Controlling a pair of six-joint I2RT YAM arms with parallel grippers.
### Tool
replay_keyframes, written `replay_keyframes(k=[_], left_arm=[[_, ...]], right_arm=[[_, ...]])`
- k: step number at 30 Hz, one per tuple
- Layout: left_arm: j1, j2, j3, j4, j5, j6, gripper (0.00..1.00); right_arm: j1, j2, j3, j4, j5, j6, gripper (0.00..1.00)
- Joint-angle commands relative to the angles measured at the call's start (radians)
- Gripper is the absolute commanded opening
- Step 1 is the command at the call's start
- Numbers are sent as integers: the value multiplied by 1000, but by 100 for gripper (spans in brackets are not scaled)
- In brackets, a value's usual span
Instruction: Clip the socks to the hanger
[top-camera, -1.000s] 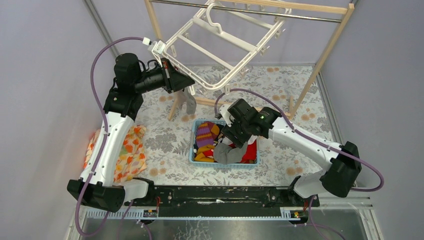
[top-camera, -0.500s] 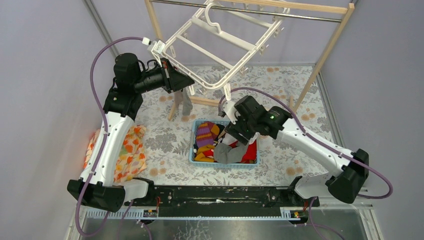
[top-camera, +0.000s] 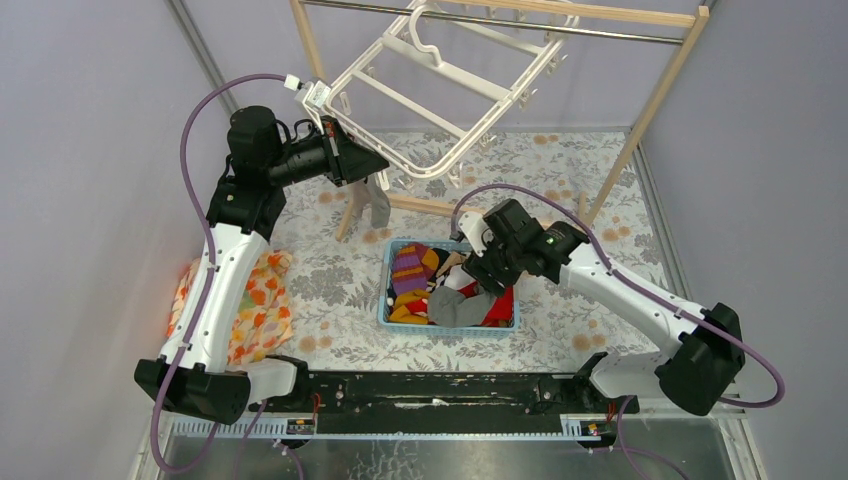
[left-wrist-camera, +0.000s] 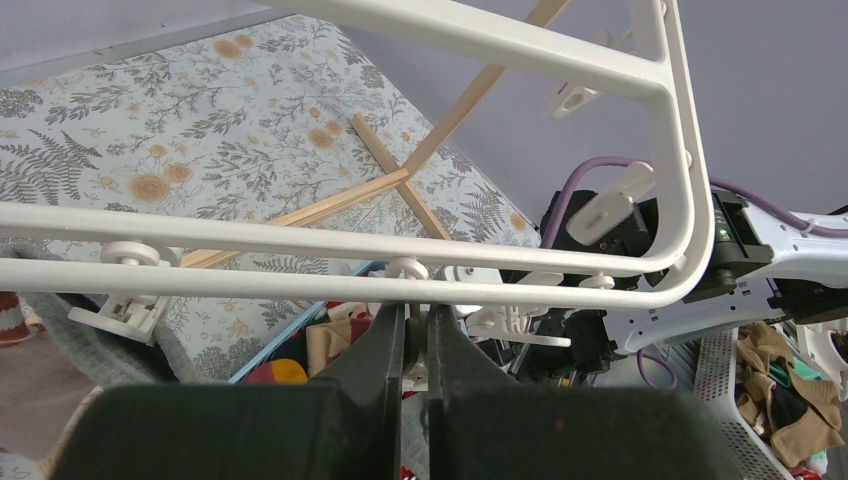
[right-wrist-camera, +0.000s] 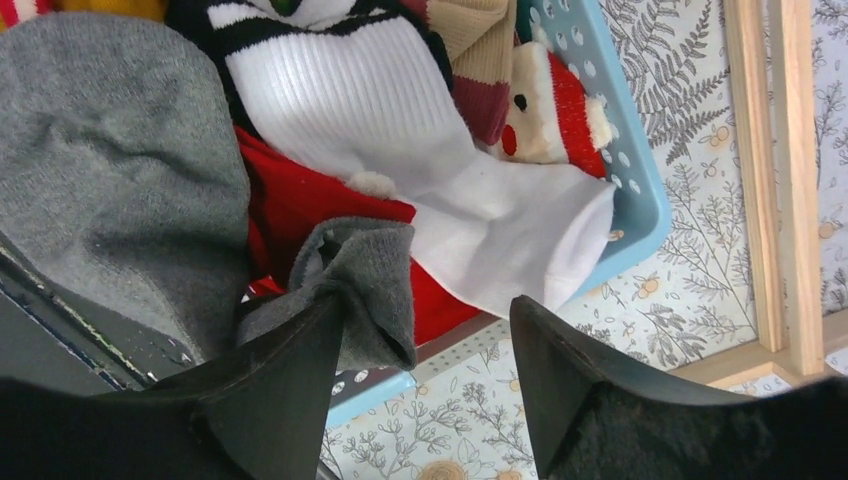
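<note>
The grey sock's edge should go into the hanger's clip, so next my right gripper needs to grab the sock by the edge of its bunched end (top-camera: 489, 296) (right-wrist-camera: 381, 288).
The white hanger (top-camera: 440, 75) hangs tilted from the rail. My left gripper (top-camera: 365, 160) is at its near edge, and in the left wrist view it (left-wrist-camera: 417, 312) is shut on a small clip just under the hanger's bar (left-wrist-camera: 300, 240). One grey sock (top-camera: 377, 205) hangs from the frame beside it, and it shows at the left of the left wrist view (left-wrist-camera: 70, 325). My right gripper (top-camera: 478, 268) hovers over the blue basket (top-camera: 387, 290) with its jaws open (right-wrist-camera: 430, 320). A grey sock (right-wrist-camera: 365, 275) bunches against its left finger. More of that grey sock (top-camera: 460, 308) lies in the basket.
The basket also holds a purple-striped piece (top-camera: 410, 265), red cloth (right-wrist-camera: 300, 205) and a white sock (right-wrist-camera: 420, 150). An orange flowered cloth (top-camera: 250, 300) lies at the left. The pale wooden rack (top-camera: 640, 120) stands behind, with its floor bars (right-wrist-camera: 775, 170) beside the basket.
My right arm has moved to the right and a little nearer over the basket. The hanger and its hanging sock have swung slightly. My left arm has stayed in place.
</note>
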Motion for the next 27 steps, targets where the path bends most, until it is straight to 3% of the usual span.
replay_keyframes(k=[1,6,11,27], left_arm=[[6,-11,-18,-33,51,16,0],[6,-13,-13,-40,50,25,0],[6,-14,-15,-41,54,24,0],[7,-17,-20,-41,55,31,0]], right_arm=[[-27,-16,-12,77,-77,-13,68],[-42,-56,90,-4,-122,-19,71],[-82,-114,141,59,-102,44,79],[-100,-4,-5,130,-144,62,77]])
